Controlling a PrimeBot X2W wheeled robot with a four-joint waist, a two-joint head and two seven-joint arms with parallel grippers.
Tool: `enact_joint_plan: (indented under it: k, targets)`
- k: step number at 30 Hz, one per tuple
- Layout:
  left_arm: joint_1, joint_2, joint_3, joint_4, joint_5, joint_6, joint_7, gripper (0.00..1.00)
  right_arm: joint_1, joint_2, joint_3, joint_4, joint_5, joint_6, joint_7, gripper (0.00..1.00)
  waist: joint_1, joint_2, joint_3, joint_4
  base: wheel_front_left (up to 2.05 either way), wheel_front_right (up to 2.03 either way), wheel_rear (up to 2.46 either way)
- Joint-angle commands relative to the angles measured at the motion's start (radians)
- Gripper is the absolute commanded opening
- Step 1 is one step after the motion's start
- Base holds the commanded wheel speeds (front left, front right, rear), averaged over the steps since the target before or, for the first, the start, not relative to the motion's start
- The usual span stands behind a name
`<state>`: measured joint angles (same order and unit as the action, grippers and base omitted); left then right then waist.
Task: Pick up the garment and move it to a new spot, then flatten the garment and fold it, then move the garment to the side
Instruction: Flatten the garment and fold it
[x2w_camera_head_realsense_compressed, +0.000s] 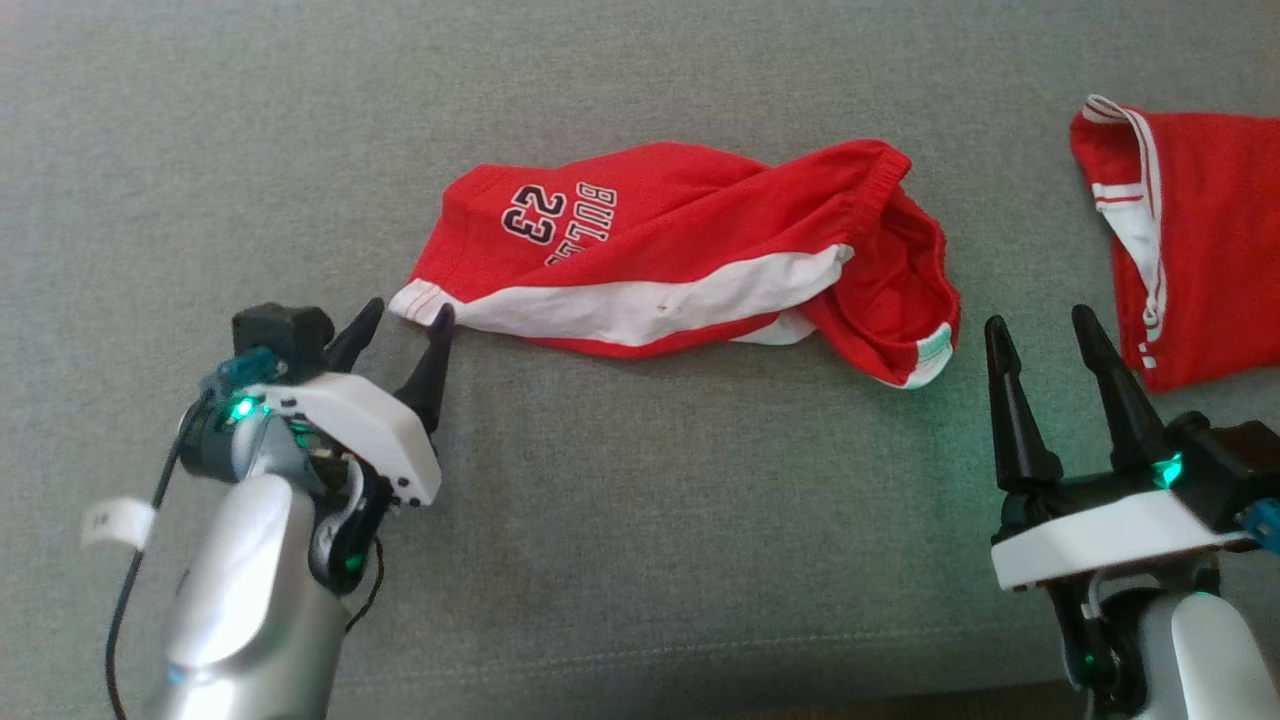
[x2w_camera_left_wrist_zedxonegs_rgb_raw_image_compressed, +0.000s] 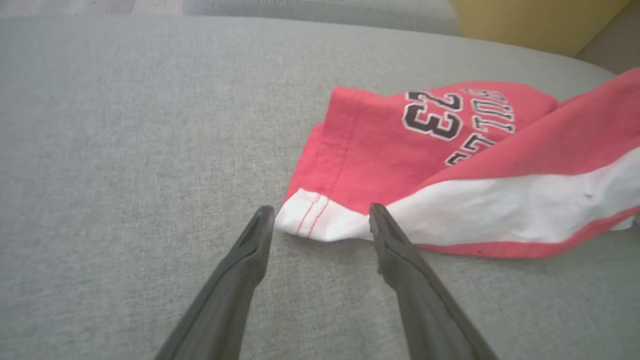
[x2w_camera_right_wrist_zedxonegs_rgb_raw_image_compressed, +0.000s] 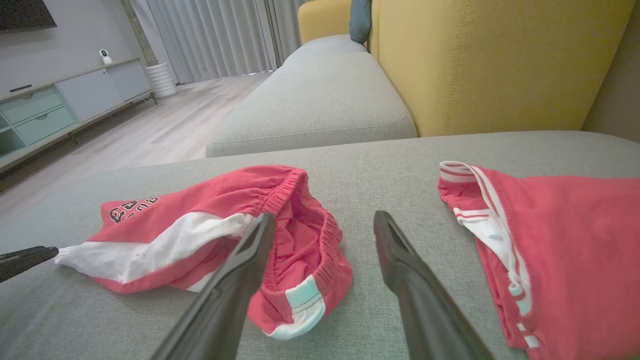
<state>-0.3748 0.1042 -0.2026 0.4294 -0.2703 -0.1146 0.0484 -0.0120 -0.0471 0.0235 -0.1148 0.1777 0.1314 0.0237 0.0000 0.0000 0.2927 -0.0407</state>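
My right gripper pinches the shorts by the waistband edge at the white stripe (x2w_camera_head_realsense_compressed: 843, 256) (x2w_camera_right_wrist_zedxonegs_rgb_raw_image_compressed: 250, 221) next, since that elastic edge stands up while the legs lie slack.
The garment (x2w_camera_head_realsense_compressed: 660, 250) is a pair of red shorts with a white side stripe and a "23" print, lying crumpled on the grey cushion (x2w_camera_head_realsense_compressed: 620, 520). My left gripper (x2w_camera_head_realsense_compressed: 405, 318) stands open at the shorts' white hem corner (x2w_camera_left_wrist_zedxonegs_rgb_raw_image_compressed: 320, 217), which lies just ahead of its two fingertips. In the left wrist view the left gripper (x2w_camera_left_wrist_zedxonegs_rgb_raw_image_compressed: 322, 216) has nothing clamped. My right gripper (x2w_camera_head_realsense_compressed: 1040, 328) is open just right of the elastic waistband (x2w_camera_right_wrist_zedxonegs_rgb_raw_image_compressed: 305, 235), with nothing between its fingers (x2w_camera_right_wrist_zedxonegs_rgb_raw_image_compressed: 400, 260).
A second red garment with white trim (x2w_camera_head_realsense_compressed: 1190, 240) lies at the right edge of the cushion. Behind it rises a yellow sofa back (x2w_camera_right_wrist_zedxonegs_rgb_raw_image_compressed: 500, 60). A further grey cushion (x2w_camera_right_wrist_zedxonegs_rgb_raw_image_compressed: 320, 95) and wooden floor (x2w_camera_right_wrist_zedxonegs_rgb_raw_image_compressed: 165, 125) lie beyond.
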Motion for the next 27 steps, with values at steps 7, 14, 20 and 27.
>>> enact_joint_plan:
  k: [7, 14, 20, 27]
  targets:
    - [-0.103, 0.032, 0.032, 0.103, -0.032, -0.005, 0.059, 1.00, -0.037, -0.003, 0.031, -0.019, 0.022, -0.001, -0.012, 1.00, 0.0000, 0.0000, 0.011, -0.012, 0.00, 0.00, 0.00]
    - [-0.136, 0.039, 0.023, 0.176, -0.040, -0.006, 0.081, 1.00, -0.038, -0.003, 0.041, -0.012, 0.035, -0.001, -0.008, 1.00, 0.0000, 0.0000, 0.009, -0.016, 0.00, 0.00, 0.00]
    - [-0.147, 0.045, 0.004, 0.209, -0.039, -0.007, 0.100, 0.00, -0.043, -0.004, 0.069, 0.003, -0.024, -0.001, 0.017, 1.00, 0.0000, 0.0000, 0.001, -0.021, 0.00, 0.00, 0.00]
    - [-0.157, 0.042, -0.011, 0.215, -0.037, -0.007, 0.080, 0.00, -0.101, -0.004, 0.145, 0.058, -0.012, -0.001, 0.033, 1.00, 0.0000, 0.0000, 0.009, -0.009, 0.00, 0.00, 0.00]
